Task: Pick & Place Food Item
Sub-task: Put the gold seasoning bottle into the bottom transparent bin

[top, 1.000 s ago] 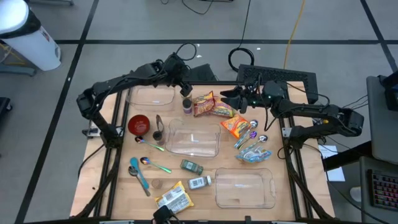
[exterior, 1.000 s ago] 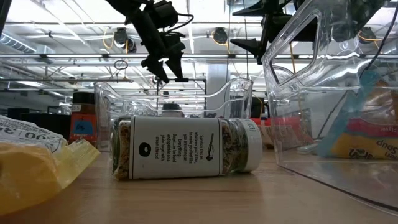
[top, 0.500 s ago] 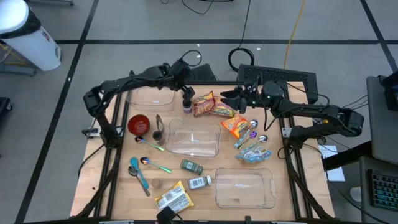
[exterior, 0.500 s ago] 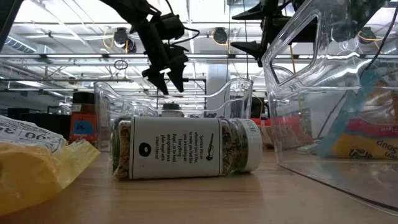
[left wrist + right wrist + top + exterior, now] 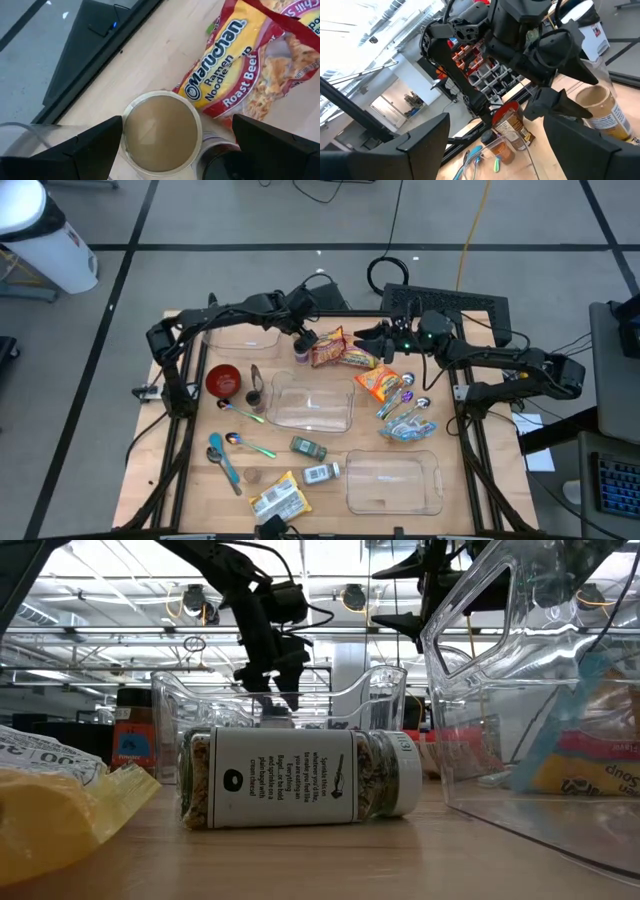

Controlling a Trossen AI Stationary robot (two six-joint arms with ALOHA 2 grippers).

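Next, my left gripper grabs the jar by its tan lid [image 5: 161, 127], to pick and place this food item.
A small jar with a tan lid [image 5: 161, 127] stands upright on the table next to a red-and-yellow ramen packet [image 5: 240, 65] that lies flat. My left gripper [image 5: 304, 338] is open just above the jar [image 5: 301, 352], one finger on either side of the lid, touching nothing. In the low view it [image 5: 272, 675] hangs over the jar's lid [image 5: 272, 716]. My right gripper [image 5: 362, 337] is open and empty above the ramen packet's [image 5: 338, 348] right end, pointing toward the left gripper.
An orange packet [image 5: 378, 383] lies right of the middle clear tray [image 5: 312, 402]. More clear trays stand at the far left [image 5: 243, 332] and near right [image 5: 393, 483]. There are also a red bowl [image 5: 223, 380], spoons [image 5: 405, 412], two lying spice jars [image 5: 308, 447] and a yellow packet [image 5: 279, 498].
My left gripper has gone toward the table's right edge and down, from beside the far-left tray to just above the tan-lidded jar, staying open. The jar and the packets have not moved.
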